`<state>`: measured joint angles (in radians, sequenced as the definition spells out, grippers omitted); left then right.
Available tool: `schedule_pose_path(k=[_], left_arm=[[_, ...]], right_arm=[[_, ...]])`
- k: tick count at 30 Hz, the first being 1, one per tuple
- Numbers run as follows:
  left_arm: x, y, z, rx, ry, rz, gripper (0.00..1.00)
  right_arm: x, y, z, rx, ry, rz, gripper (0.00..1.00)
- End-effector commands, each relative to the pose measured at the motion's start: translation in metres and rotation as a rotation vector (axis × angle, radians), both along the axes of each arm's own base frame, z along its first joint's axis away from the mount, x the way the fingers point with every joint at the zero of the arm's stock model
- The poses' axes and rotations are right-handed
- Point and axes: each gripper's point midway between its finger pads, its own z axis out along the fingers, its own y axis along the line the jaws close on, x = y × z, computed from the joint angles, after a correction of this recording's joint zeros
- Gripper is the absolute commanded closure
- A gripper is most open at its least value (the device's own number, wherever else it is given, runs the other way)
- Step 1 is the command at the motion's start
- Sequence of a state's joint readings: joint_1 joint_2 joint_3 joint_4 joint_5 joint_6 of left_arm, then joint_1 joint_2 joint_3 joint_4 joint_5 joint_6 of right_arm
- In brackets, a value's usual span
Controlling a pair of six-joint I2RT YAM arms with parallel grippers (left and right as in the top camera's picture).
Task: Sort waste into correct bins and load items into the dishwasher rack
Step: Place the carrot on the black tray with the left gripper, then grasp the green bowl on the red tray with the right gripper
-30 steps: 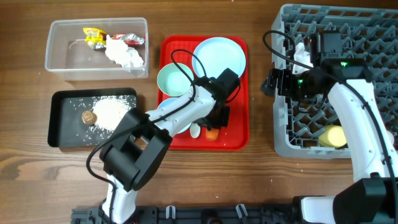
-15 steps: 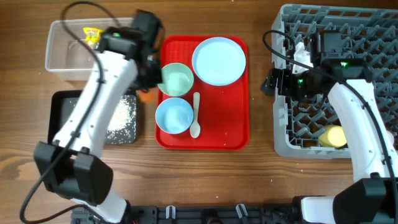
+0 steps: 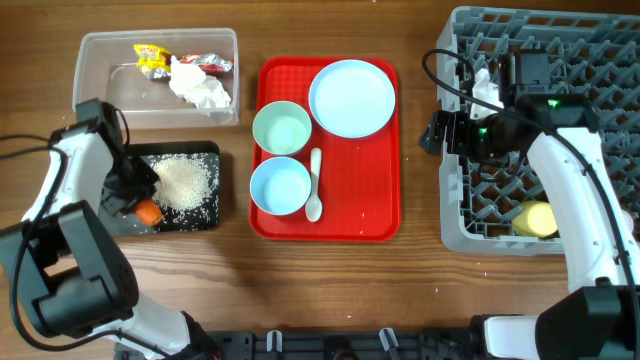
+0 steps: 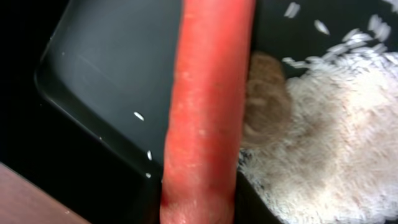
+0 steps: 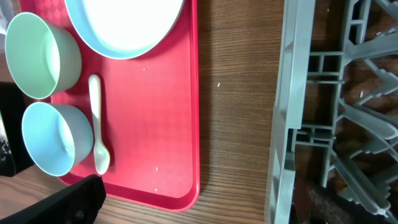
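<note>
My right gripper grabs the bowl's rim on the plate side next, to tip the green bowl sideways into the dishwasher rack.
My left gripper is shut on the orange carrot and holds it over the near left end of the black bin. In the left wrist view the carrot hangs over the bin floor, next to the brown lump and the rice grains. My right gripper is open and empty at the left wall of the grey dishwasher rack. The plate, green bowl, blue bowl and white spoon lie on the red tray. A yellow cup lies in the rack.
The clear tub at the back left holds the snack wrappers and white tissue. The right wrist view shows the tray, a strip of bare wood and the rack wall. No pink cup shows.
My left arm swung from the red tray to the far left, carrying the carrot over to the black bin. The right arm has not moved.
</note>
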<state>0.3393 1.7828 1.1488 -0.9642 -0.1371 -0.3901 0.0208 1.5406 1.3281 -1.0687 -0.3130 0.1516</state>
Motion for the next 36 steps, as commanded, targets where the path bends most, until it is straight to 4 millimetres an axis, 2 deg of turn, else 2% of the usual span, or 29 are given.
schedule_pose_path(k=[1,3,5,6,9,11,13,15,18,19,21,22,25,28,30,36], left_arm=[[-0.010,0.007,-0.007,-0.007,-0.007,0.053,0.58],[-0.010,0.009,-0.007,-0.006,-0.011,0.058,0.45],[-0.011,0.008,-0.007,-0.008,-0.004,0.057,0.21],[-0.012,0.007,-0.004,-0.012,-0.002,0.057,0.13],[-0.002,0.002,0.018,-0.047,-0.045,0.050,0.11],[0.013,-0.001,0.056,-0.046,-0.136,0.026,0.07],[0.026,-0.011,0.096,-0.051,-0.247,-0.043,0.04],[0.035,-0.032,0.140,-0.063,-0.394,-0.103,0.02],[0.037,-0.075,0.175,-0.106,-0.515,-0.221,0.03],[0.036,-0.098,0.184,-0.117,-0.543,-0.294,0.03],[0.035,-0.129,0.190,-0.139,-0.556,-0.392,0.04],[0.034,-0.151,0.188,-0.148,-0.546,-0.464,0.04],[0.030,-0.174,0.184,-0.122,-0.515,-0.554,0.03],[0.029,-0.184,0.184,-0.133,-0.514,-0.583,0.00],[0.029,-0.185,0.183,-0.133,-0.510,-0.585,0.00],[0.029,-0.185,0.182,-0.133,-0.508,-0.585,0.00]], right_arm=[[0.000,-0.002,0.000,-0.015,-0.007,0.014,0.00],[0.000,-0.002,0.000,-0.015,-0.008,0.013,0.00],[0.000,-0.002,0.000,-0.015,-0.006,0.014,0.00],[0.000,-0.002,0.000,-0.016,-0.007,0.014,0.00],[0.001,-0.002,0.000,-0.015,-0.009,0.015,0.00],[0.001,0.002,0.001,-0.007,-0.013,0.032,0.02],[0.000,0.016,0.001,-0.011,-0.028,0.090,0.02],[0.001,0.043,0.004,-0.004,-0.062,0.158,0.02],[0.012,0.091,0.017,0.056,-0.155,0.204,0.03],[0.018,0.108,0.023,0.084,-0.195,0.204,0.04],[0.032,0.135,0.037,0.123,-0.292,0.213,0.08],[0.047,0.148,0.046,0.127,-0.369,0.194,0.08],[0.069,0.175,0.052,0.185,-0.458,0.180,0.10],[0.083,0.204,0.031,0.239,-0.448,0.170,0.14],[0.087,0.223,0.003,0.252,-0.404,0.166,0.19],[0.094,0.235,-0.079,0.252,-0.233,0.067,0.42]])
